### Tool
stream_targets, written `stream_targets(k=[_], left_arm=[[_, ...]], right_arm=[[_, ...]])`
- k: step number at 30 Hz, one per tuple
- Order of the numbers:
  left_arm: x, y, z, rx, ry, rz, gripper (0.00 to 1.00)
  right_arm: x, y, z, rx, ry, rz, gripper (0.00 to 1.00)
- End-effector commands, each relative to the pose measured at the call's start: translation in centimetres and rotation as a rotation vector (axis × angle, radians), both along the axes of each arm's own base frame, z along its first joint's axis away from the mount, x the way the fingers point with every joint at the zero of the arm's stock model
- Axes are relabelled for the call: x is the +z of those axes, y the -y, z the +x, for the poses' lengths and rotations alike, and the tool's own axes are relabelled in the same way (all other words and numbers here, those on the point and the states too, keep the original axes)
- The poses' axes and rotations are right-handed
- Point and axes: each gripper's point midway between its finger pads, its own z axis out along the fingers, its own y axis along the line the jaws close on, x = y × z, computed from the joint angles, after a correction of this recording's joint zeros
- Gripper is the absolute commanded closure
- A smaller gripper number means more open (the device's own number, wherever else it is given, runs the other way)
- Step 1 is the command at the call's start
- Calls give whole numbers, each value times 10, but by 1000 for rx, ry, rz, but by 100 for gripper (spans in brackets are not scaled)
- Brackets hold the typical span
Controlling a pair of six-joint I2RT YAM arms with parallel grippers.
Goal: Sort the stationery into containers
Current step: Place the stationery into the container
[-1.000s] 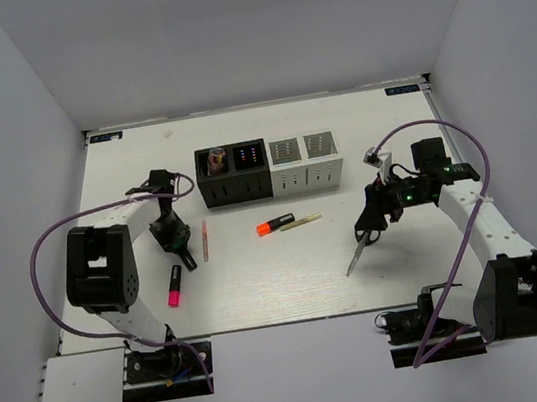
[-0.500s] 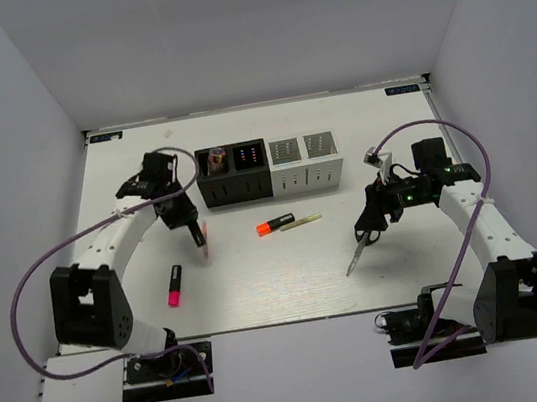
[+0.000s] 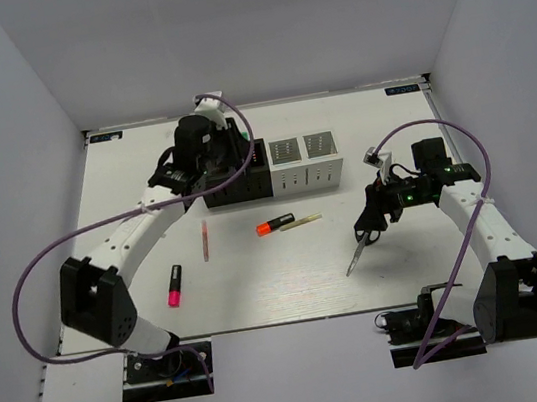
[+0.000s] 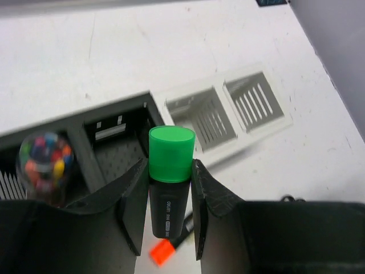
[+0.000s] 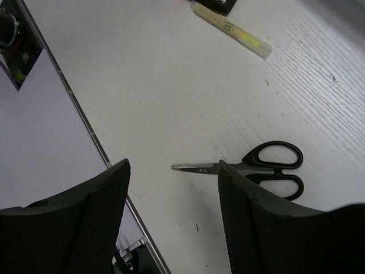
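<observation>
The marker stays in my left gripper for now, since its lower end is beside the black cup's opening. If I opened now, the marker would fall outside.
My left gripper (image 4: 169, 171) is shut on a black marker with a green cap (image 4: 170, 153), held upright above the containers. In the top view this gripper (image 3: 211, 154) hovers over the two black cups (image 3: 235, 181). Below the marker I see a black cup (image 4: 111, 148) and, to its right, the white cups (image 4: 228, 108). My right gripper (image 5: 171, 171) is open above the table, its right finger covering part of the black-handled scissors (image 5: 271, 165). The scissors (image 3: 361, 245) lie just below that gripper (image 3: 368, 221).
The leftmost black cup holds a clear tube of coloured bits (image 4: 44, 160). An orange-capped marker (image 3: 274, 224) and a yellowish stick (image 3: 302, 221) lie in front of the white cups (image 3: 305, 163). A pink stick (image 3: 204, 239) and a pink-capped marker (image 3: 174, 286) lie left.
My left arm has swung from low over the table's left side, near the pink stick, back and right to above the black cups. The right arm has not moved.
</observation>
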Motion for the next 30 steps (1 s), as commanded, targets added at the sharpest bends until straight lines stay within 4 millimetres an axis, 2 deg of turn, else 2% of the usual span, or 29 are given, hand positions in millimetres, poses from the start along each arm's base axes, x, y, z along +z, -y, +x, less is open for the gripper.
stream_targets(k=[1,2,4,5,6,7,8,9,13,15,24,26,27,29,30], left_arm=[[39,25,29,-72,196,-34,100],[52,30,38,-84,262,-40,100],[45,41,43,-114,283,-9,100],[49,44,47,-125,313,17,100],[38,45,56,-108,316,65,100],[37,49,58,-112,323,83,100],[34,49,61,-114,337,116,100],[22,47,68,-82,334,162,100],[15,45,77,-47,387,242,100],[3,44,81,-41,376,275,100],[-23,32,83,2,361,370,100],[-29,28,83,14,355,382,94],[-28,27,83,21,355,378,81],[-31,24,82,26,345,376,65],[-32,25,82,26,341,375,42]], right_arm=[[16,-3,2,21,41,28,34],[16,-3,3,18,43,27,34],[16,-3,2,22,42,28,34],[16,-3,2,23,42,29,34],[16,-3,2,21,41,29,34],[16,-3,2,24,43,28,34],[16,-4,1,26,42,30,34],[17,-3,2,26,49,30,34],[17,-4,1,34,47,34,34],[17,-4,1,35,47,33,34],[17,-5,-1,45,47,37,33],[17,-5,0,42,48,41,27],[16,-5,-1,43,42,38,21],[18,-5,-1,45,44,46,11],[17,-6,-2,47,42,47,11]])
